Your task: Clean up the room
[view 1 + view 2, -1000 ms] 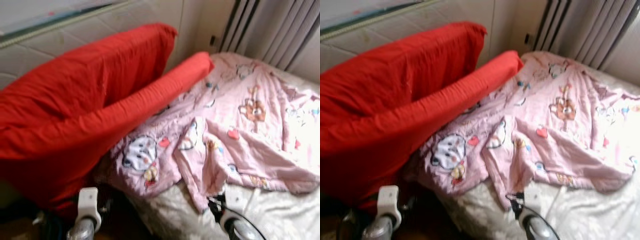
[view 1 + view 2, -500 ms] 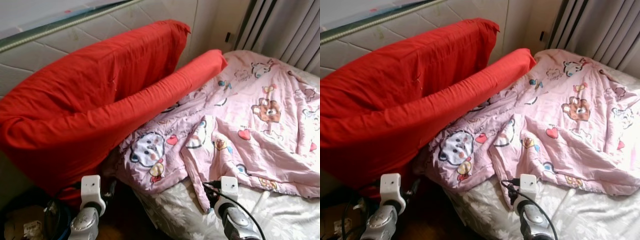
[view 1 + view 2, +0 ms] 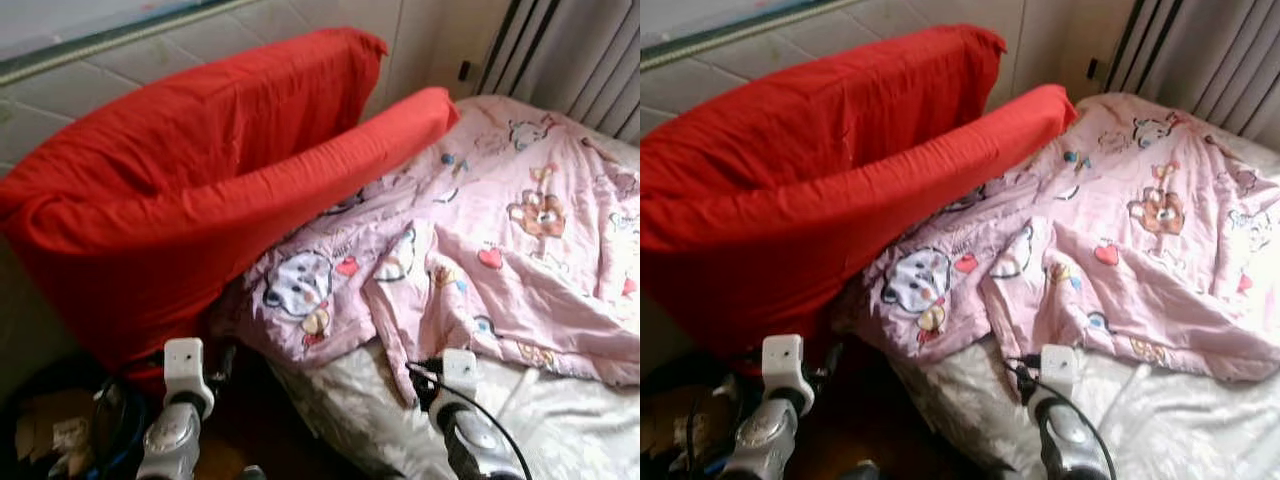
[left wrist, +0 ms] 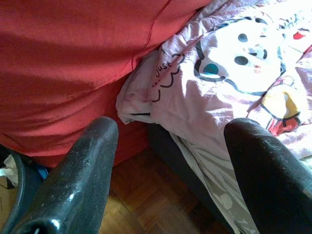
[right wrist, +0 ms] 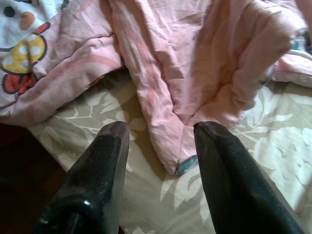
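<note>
My right gripper is going to grab the blanket next by its folded corner (image 5: 176, 141), which sticks out as a narrow fold while the rest of the blanket spreads wide and loose.
A rumpled pink cartoon-print blanket (image 3: 500, 250) lies across the bed, one folded corner (image 5: 180, 161) hanging toward the bed's near edge. A big red cushion, folded over, leans against the quilted panel at the bed's left side, the lower part resting on the blanket. My left gripper (image 4: 170, 161) is open, low beside the bed where the blanket's edge meets the red cushion. My right gripper (image 5: 161, 141) is open just above the blanket's folded corner on the sheet. Both wrists (image 3: 185, 390) (image 3: 455, 400) show at the bottom of the eye views.
The bed has a beige floral sheet (image 3: 560, 430) at its near edge. Wooden floor (image 4: 141, 195) lies between me and the bed. Clutter and cables (image 3: 70, 430) sit on the floor at the left. Grey curtains (image 3: 580, 60) hang at the far right.
The view has shifted and steadied as the camera moved; the cushion and blanket lie as before. Both grippers stay low at the bottom edge.
</note>
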You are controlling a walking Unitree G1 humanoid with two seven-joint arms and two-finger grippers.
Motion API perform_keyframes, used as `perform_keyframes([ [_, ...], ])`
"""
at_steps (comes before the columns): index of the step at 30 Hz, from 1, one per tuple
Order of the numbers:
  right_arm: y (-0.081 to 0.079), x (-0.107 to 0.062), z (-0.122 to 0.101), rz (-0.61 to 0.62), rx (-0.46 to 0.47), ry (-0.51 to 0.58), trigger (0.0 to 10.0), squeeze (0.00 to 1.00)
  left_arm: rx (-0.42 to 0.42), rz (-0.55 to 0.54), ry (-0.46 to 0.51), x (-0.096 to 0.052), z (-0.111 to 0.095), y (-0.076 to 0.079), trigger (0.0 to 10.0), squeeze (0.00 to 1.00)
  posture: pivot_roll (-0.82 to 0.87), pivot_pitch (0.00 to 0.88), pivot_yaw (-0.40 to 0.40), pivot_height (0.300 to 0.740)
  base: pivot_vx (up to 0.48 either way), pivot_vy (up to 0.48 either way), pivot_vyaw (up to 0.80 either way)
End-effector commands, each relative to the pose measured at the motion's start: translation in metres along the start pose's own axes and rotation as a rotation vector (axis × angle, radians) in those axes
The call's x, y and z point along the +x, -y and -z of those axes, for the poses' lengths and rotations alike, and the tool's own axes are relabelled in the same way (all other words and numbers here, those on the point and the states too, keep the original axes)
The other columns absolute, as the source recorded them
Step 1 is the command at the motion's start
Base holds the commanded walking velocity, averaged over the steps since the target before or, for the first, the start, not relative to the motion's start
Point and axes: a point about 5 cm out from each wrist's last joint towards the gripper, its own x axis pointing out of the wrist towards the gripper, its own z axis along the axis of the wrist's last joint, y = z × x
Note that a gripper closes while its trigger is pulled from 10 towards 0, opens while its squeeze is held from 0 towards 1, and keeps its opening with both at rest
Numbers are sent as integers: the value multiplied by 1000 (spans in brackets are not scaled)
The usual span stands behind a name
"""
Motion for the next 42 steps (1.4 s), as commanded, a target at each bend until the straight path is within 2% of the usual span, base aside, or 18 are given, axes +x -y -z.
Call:
perform_keyframes([
  [1, -5, 1, -1, -20, 7, -6, 10000, 0, -7, -1, 3, -1, 1, 0, 10000, 0, 131, 182, -36, 675, 0, 0, 0],
  [6, -11, 3, -4, -35, -2, -9, 10000, 0, -7, 1, 7, 0, -1, -1, 10000, 0, 132, 186, -34, 675, 0, 0, 0],
  [10, -16, 5, -7, -40, -4, 2, 10000, 0, -5, 5, 9, 0, -1, -1, 10000, 0, 132, 190, -32, 655, 0, 0, 0],
  [21, -14, 5, -10, -25, 8, 30, 10000, 0, -21, 7, -6, 0, 0, 0, 10000, 0, 132, 195, -32, 655, 0, 0, 0],
  [27, -13, 5, -11, -23, 11, 33, 10000, 0, -19, 7, -3, 0, -1, 0, 10000, 0, 132, 195, -32, 655, 0, 430, 0],
  [42, -11, 6, -14, 18, 25, 37, 10000, 0, -13, 14, 2, 1, -3, 0, 10000, 0, 130, 191, -31, 645, 0, 0, 0],
])
